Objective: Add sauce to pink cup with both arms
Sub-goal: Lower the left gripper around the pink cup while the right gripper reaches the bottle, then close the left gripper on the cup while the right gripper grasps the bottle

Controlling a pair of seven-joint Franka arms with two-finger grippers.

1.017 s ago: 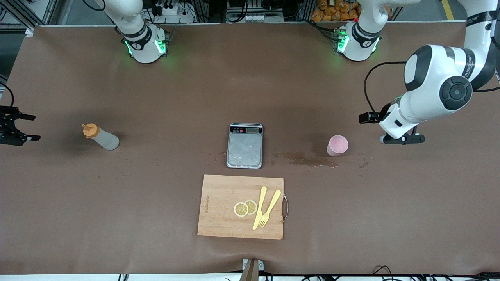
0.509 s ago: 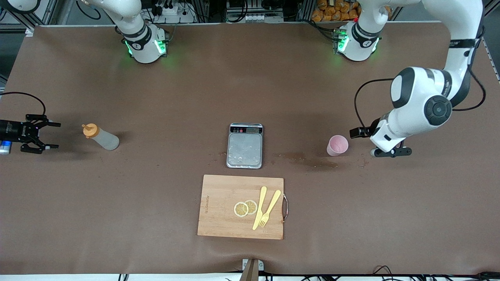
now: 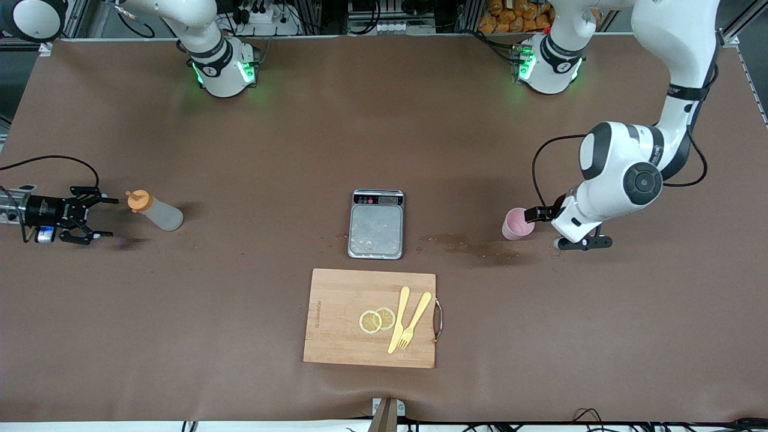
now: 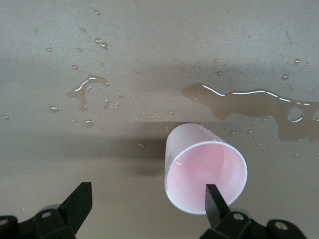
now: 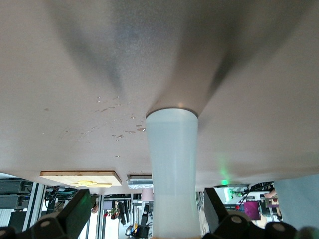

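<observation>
The pink cup needs to come over for its sauce, so my left gripper will grip its rim next.
The sauce bottle [image 3: 157,211], whitish with an orange cap, stands upright toward the right arm's end of the table. My right gripper [image 3: 103,216] is open beside its cap. In the right wrist view the bottle [image 5: 172,164] runs between the spread fingers of the right gripper [image 5: 147,211], which do not touch it. The pink cup [image 3: 517,223] stands upright and empty toward the left arm's end. My left gripper [image 3: 543,229] is open right beside it. In the left wrist view one fingertip [image 4: 214,199] overlaps the rim of the cup [image 4: 199,164]; the left gripper [image 4: 147,201] is off-centre from it.
A silver kitchen scale [image 3: 376,223] sits mid-table. A wooden cutting board [image 3: 336,336] nearer the front camera holds lemon slices [image 3: 376,320], a yellow knife and a fork. A wet spill [image 3: 474,246] lies between the scale and the cup, and also shows in the left wrist view [image 4: 249,102].
My right gripper has moved in from the table's end to the bottle's cap. My left gripper has swung in and come up against the pink cup. Bottle and cup have not moved.
</observation>
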